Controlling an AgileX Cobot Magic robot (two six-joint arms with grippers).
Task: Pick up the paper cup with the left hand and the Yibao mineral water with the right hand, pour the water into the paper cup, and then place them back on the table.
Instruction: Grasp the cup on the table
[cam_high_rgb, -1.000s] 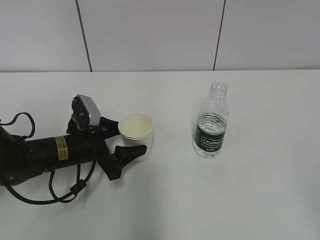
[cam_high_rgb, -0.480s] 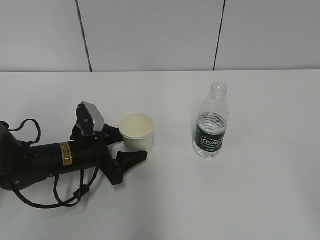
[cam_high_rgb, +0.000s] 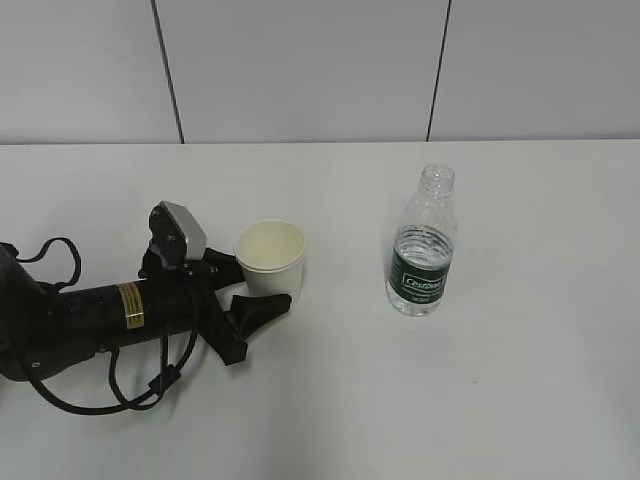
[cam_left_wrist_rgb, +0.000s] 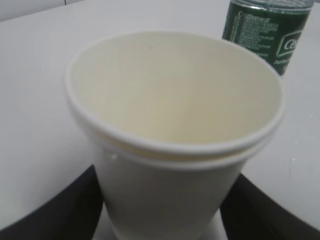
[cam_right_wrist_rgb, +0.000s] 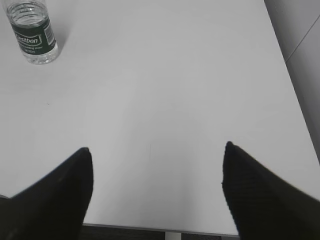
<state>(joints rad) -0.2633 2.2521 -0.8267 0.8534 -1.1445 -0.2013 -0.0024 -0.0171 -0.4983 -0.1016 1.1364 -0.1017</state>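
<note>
Next, my right gripper grabs the bottle by its straight-sided green label (cam_high_rgb: 419, 277), since the Yibao bottle's clear shoulder (cam_high_rgb: 430, 211) slopes in toward its open neck.
The off-white paper cup (cam_high_rgb: 270, 255) stands left of centre on the white table (cam_high_rgb: 520, 380); its inside looks empty in the left wrist view (cam_left_wrist_rgb: 170, 100). My left gripper (cam_high_rgb: 262, 284), on the arm with the yellow sticker, has its two black fingers (cam_left_wrist_rgb: 60, 210) against the cup's lower sides, shut on it. The uncapped Yibao bottle (cam_high_rgb: 423, 245) with the dark green label stands upright to the right, partly filled with clear water (cam_high_rgb: 424, 243). It also shows in the left wrist view (cam_left_wrist_rgb: 265, 30) and the right wrist view (cam_right_wrist_rgb: 32, 32). My right gripper (cam_right_wrist_rgb: 157, 148) is open and empty, far from the bottle, out of the exterior view.
A grey panelled wall (cam_high_rgb: 300, 70) runs behind the table. The table's right edge (cam_right_wrist_rgb: 295, 100) and near edge (cam_right_wrist_rgb: 160, 231) show in the right wrist view. A black cable (cam_high_rgb: 120, 395) loops beside the left arm.
The left arm has stayed almost in place and its fingers have closed in on the cup. The cup has shifted a little up in the view. The bottle has not moved.
</note>
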